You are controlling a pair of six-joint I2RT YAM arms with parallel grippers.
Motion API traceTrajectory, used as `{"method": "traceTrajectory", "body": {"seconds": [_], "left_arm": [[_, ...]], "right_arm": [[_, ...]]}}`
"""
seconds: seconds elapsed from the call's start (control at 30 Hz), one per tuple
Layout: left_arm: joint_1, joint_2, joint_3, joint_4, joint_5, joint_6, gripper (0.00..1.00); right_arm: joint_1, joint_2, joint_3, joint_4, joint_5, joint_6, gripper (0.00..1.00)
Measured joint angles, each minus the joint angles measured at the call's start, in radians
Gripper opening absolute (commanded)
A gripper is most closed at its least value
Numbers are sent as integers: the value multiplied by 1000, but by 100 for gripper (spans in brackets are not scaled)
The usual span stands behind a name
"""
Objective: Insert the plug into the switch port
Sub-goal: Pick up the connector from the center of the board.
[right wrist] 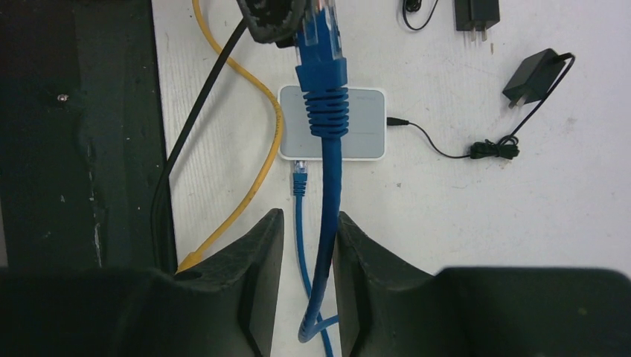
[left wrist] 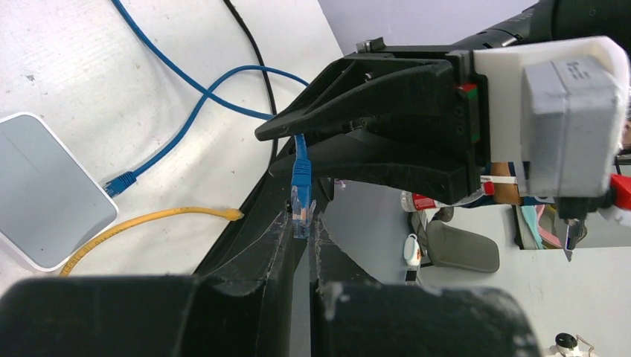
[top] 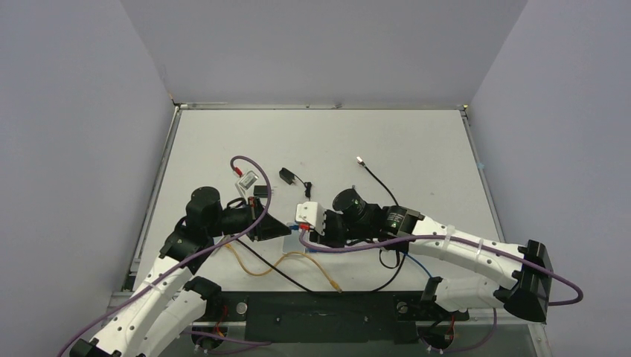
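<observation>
My right gripper picks up the plug by its ribbed boot [top: 295, 227] [right wrist: 322, 89] next, since the plug's tip stays free to go into the switch port.
The plug [left wrist: 300, 195] is a blue network connector with a ribbed boot [right wrist: 322, 89], and my left gripper [left wrist: 303, 223] is shut on its tip, holding it above the table. Its blue cable [right wrist: 327, 208] runs down between the fingers of my right gripper [right wrist: 309, 223]. That gripper is open: the cable rests against one finger with a gap on the other side. The switch [right wrist: 357, 126], a flat white box with a grey face, lies on the table below the plug. Its port, on a narrow edge, cannot be made out. In the top view both grippers [top: 294, 232] meet at centre front.
A second blue plug [right wrist: 299, 178] is plugged into the switch's right edge. A yellow cable [right wrist: 245, 186] and a black cable [right wrist: 167, 186] cross the table's front. A thin black lead [right wrist: 439, 149] enters the switch's side. Black adapters [right wrist: 532, 74] lie beyond.
</observation>
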Motion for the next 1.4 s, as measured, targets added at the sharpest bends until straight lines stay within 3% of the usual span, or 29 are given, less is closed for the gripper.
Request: {"method": "traceTrajectory", "body": {"seconds": [0.2, 0.7, 1.13, 1.4], "left_arm": [[0, 3, -35, 28, 3, -41, 0], [0, 6, -85, 66, 23, -143, 0], [0, 6, -96, 88, 30, -176, 0], [0, 6, -97, 92, 34, -184, 0]], "right_arm": [[54, -54, -27, 54, 71, -66, 33], [106, -133, -109, 239, 145, -197, 32], [116, -78, -109, 297, 114, -200, 28], [123, -69, -109, 305, 102, -200, 20]]}}
